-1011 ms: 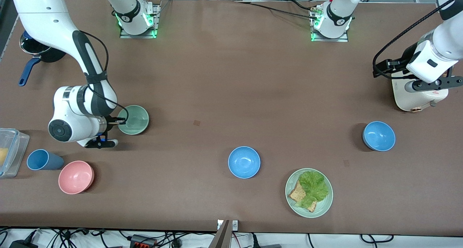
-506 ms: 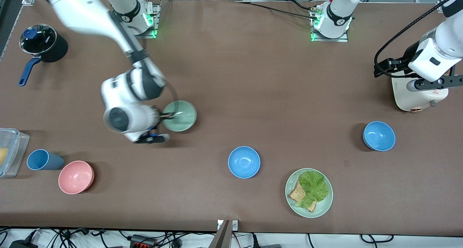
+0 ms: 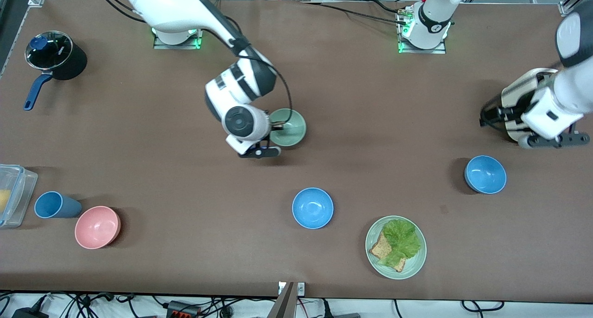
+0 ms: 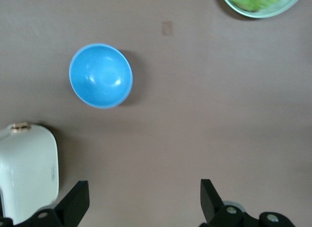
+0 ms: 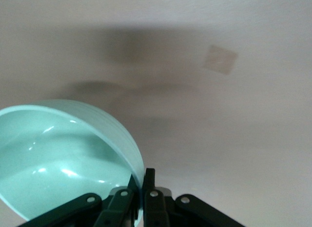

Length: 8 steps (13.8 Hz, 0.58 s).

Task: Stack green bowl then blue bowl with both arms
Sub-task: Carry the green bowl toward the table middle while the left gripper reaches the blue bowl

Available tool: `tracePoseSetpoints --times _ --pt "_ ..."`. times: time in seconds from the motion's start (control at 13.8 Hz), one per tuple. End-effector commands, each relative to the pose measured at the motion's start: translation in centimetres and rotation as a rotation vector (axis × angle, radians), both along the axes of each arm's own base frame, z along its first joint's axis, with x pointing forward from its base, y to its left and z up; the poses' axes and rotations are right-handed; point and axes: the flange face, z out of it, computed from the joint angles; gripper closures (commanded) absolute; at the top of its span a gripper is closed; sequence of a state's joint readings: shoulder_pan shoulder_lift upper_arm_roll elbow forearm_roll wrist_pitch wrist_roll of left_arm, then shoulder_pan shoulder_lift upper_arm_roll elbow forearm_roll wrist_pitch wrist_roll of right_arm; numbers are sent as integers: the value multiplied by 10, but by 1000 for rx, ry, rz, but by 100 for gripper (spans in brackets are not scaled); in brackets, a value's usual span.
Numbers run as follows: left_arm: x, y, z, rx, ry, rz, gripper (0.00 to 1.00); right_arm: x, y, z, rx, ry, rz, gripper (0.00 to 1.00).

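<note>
My left gripper grabs the one beside the white appliance by its rim next, to stack the blue bowl into the green bowl.
My right gripper is shut on the rim of the pale mint-green bowl and holds it over the middle of the table. In the right wrist view the fingers pinch the bowl's wall. One blue bowl sits nearer the front camera than the green bowl. A second blue bowl sits toward the left arm's end and shows in the left wrist view. My left gripper hangs open and empty over the table beside a white appliance, its fingers wide apart.
A white appliance stands under the left arm. A pale-green plate holds lettuce and toast near the front edge. A pink bowl, a blue cup, a clear container and a black pot stand at the right arm's end.
My right arm has carried the green bowl from its own end of the table to over the middle. My left gripper has shifted a little lower in the front view.
</note>
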<state>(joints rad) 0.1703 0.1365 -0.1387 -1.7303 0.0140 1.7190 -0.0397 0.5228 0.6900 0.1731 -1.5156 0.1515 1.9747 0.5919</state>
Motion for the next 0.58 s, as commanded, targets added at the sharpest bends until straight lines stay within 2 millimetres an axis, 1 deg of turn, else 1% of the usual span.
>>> tracePoseSetpoints --times 0.0,0.07,0.22,0.29,0.36,0.43,0.51 --pt "11 23 -34 10 -5 -34 0 1 22 -23 9 -27 -98 100" --pt "17 35 -51 15 3 -41 0 -1 27 -31 9 -38 -138 100" --pt "31 42 -86 17 -3 -90 0 -6 37 -37 9 -51 -189 100" --pt "37 51 -104 56 9 -111 0 -9 40 -42 5 -44 -188 100" --pt "41 60 -117 74 14 -116 0 -10 40 -44 3 -42 -188 95" --pt "47 68 -127 67 12 -126 0 -8 40 -41 0 -40 -225 24" --pt "49 72 -137 58 16 -142 0 -4 37 -34 -9 -46 -245 0"
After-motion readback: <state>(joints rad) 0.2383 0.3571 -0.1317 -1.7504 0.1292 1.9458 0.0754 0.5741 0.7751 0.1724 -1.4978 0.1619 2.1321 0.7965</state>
